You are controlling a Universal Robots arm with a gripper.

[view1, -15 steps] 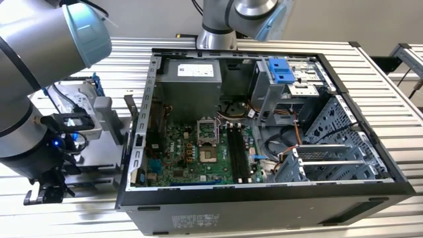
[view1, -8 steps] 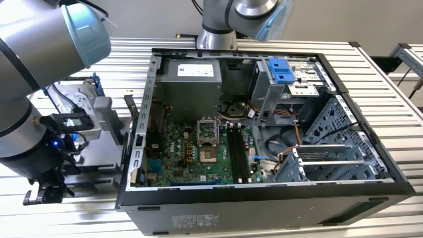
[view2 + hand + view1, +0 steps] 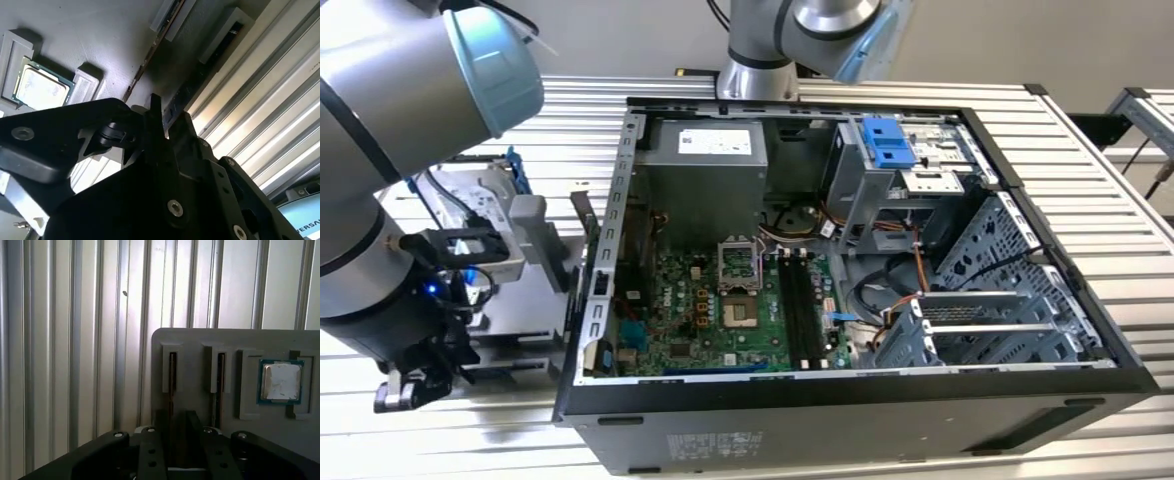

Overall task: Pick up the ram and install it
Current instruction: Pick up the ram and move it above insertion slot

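Observation:
My gripper grabs the middle of the ram's flat sides next, between the holder's slot blocks, since the sides of the holder's slot enclose the ram's ends.
The ram [image 3: 172, 374] stands on edge in a slot of a grey holder [image 3: 195, 347] lying on the slatted table. A second thin board [image 3: 220, 375] fills the neighbouring slot. My gripper [image 3: 177, 416] hangs right at the first ram, open, with one dark finger on each side of its line. In the second wrist view the ram [image 3: 150, 56] shows as a thin dark edge running into the gripper [image 3: 168, 118]. In the exterior view the gripper [image 3: 411, 386] sits low at that view's left, outside the open computer case [image 3: 607, 250]. The motherboard's black slots [image 3: 801, 305] lie inside the case.
A processor chip [image 3: 281, 381] rests in the holder beside the slots. A drive with a blue frame [image 3: 500, 190] stands on a grey mount left of the case. Cables and metal cages [image 3: 987, 320] crowd the case's right side. My own arm's base [image 3: 761, 60] stands behind the case.

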